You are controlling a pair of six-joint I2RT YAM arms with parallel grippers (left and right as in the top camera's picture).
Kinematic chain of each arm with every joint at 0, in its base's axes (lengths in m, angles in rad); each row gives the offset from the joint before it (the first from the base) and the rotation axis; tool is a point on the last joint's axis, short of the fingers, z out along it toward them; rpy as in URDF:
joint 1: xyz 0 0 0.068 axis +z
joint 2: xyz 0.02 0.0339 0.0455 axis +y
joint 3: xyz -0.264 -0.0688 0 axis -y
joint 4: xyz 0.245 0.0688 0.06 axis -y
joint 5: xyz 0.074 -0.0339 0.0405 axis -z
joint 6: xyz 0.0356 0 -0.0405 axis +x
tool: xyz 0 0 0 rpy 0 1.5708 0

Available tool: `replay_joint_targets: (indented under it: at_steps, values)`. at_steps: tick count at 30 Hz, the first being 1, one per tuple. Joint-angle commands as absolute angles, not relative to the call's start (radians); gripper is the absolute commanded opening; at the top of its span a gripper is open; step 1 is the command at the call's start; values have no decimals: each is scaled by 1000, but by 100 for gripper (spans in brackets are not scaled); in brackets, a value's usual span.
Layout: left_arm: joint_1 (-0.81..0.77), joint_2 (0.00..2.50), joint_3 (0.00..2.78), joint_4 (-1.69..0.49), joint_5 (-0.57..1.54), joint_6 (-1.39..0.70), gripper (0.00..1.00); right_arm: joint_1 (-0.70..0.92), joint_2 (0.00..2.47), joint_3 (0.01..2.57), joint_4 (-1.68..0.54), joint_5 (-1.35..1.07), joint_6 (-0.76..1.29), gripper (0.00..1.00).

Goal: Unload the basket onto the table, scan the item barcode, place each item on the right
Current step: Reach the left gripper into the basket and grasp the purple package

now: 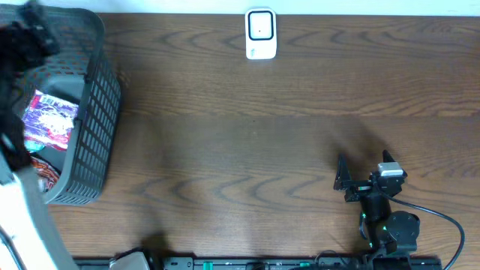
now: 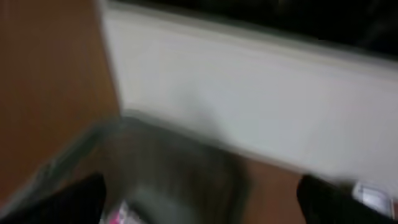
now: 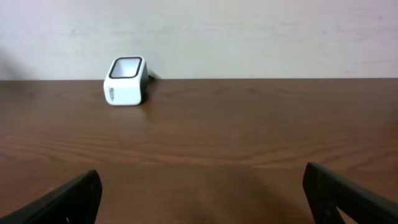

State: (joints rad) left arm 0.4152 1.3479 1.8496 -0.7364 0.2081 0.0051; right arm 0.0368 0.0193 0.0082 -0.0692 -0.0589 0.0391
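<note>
My left gripper will grab the pink and purple packet (image 1: 49,120) across its body next. The packet's barcode edge will stay uncovered for the scanner (image 1: 261,34).
The item, a pink and purple packet (image 1: 49,120), lies inside a grey mesh basket (image 1: 96,142) at the table's left end. The white barcode scanner (image 1: 261,34) stands at the far edge, also in the right wrist view (image 3: 126,81). My left gripper (image 2: 202,208) hovers over the basket's far corner, open and empty. Its view is blurred, showing the basket wall (image 2: 174,165) and a pink scrap (image 2: 115,216). My right gripper (image 1: 364,165) rests open near the front right, far from the scanner, nothing between its fingers (image 3: 68,202).
A second, orange-red packet (image 1: 45,171) lies in the basket's near end. The left arm's white link (image 1: 22,210) crosses the basket's front left corner. A pale wall (image 3: 249,31) runs behind the table's far edge.
</note>
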Motion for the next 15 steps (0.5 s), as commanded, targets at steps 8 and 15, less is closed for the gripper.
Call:
replay_joint_targets:
  at_steps: [8, 15]
  values:
    - [613, 1591, 1906, -944, 43, -282, 98, 26, 16, 6, -71, -58, 25, 99]
    - [617, 1780, 1864, -1143, -107, -374, 98, 26, 16, 6, -71, -58, 25, 99]
